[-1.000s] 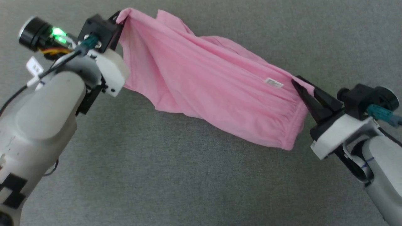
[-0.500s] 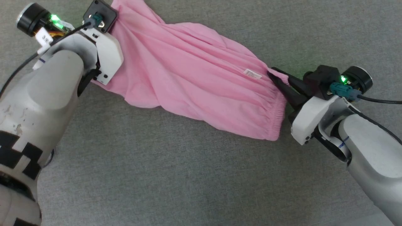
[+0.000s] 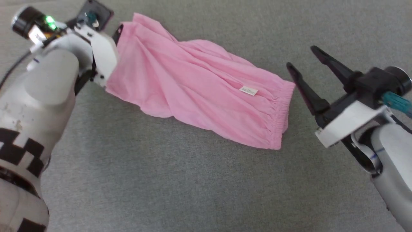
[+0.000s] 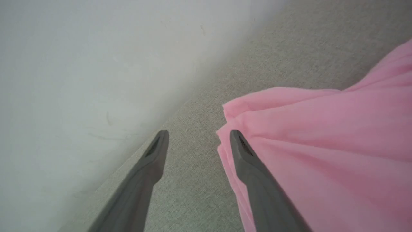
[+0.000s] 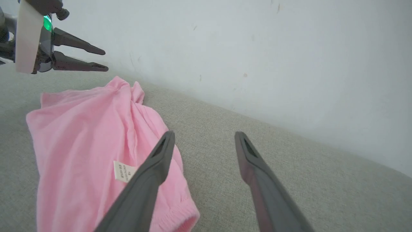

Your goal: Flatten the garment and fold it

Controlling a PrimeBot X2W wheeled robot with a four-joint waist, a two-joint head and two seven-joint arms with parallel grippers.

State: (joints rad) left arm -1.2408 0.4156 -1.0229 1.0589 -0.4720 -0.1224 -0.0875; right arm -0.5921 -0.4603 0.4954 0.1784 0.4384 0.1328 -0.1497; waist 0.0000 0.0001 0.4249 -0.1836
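I need to flatten and fold the pink shorts (image 3: pixel 193 89), so I should grab them next by their gathered elastic waistband (image 3: pixel 282 116) with my right gripper.
The garment (image 3: pixel 199 93), pink shorts, lies rumpled and lengthwise on the grey cloth surface, with its white label (image 3: pixel 248 91) facing up. Its gathered waistband (image 3: pixel 279 112) points toward my right arm. Just off that waistband end, my right gripper (image 3: pixel 300 57) hovers open and holds nothing; the right wrist view shows its fingers (image 5: pixel 204 133) spread over bare surface beside the cloth. At the garment's other end my left gripper (image 4: pixel 198 133) is open too, one finger (image 4: pixel 248 158) hovering over the pink edge (image 4: pixel 322 145). The right wrist view also catches the left gripper (image 5: pixel 106 60), above the cloth.
A grey woven surface (image 3: pixel 193 180) stretches around the garment on every side. A white wall (image 5: pixel 257 48) rises along its far edge, close behind the left gripper's end of the cloth.
Both grippers have opened and let go of the garment. It has dropped from hanging between them onto the surface. The right gripper has drawn back from the waistband.
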